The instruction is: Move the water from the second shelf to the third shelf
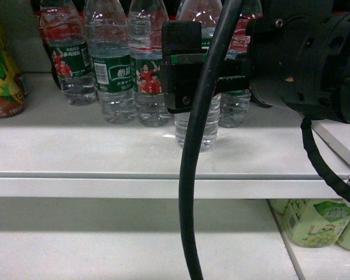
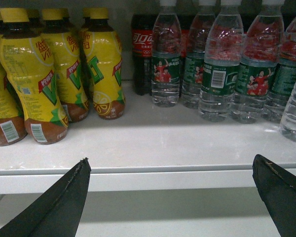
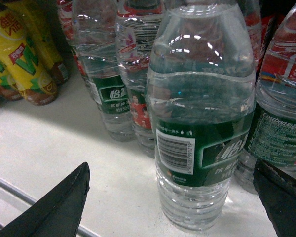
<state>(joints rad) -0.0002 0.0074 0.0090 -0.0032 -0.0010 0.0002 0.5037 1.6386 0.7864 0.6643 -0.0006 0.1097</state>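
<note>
Next, my right gripper grabs the bottle by its body, so that the water bottle's base stays free to stand on the third shelf.
The water (image 3: 202,123) is a clear ribbed bottle with a dark green label and a white barcode. It stands upright at the front of a row of like bottles (image 3: 116,84) on the white shelf (image 3: 49,143). My right gripper (image 3: 171,168) is open, one finger on each side of the bottle's lower part and neither touching it. In the head view the water (image 1: 195,125) shows above and below the black camera mount on the right wrist, with the mount and cable covering its middle part. My left gripper (image 2: 171,160) hangs open and empty at the shelf's front edge, left of the water bottles (image 2: 217,74).
Yellow tea bottles (image 2: 49,74) crowd the shelf's left side. A dark cola bottle (image 2: 142,49) stands behind the water row. Below lies another white shelf (image 1: 105,239), with pale green packs (image 1: 315,221) at its right. A black cable (image 1: 192,175) hangs in front of the head camera.
</note>
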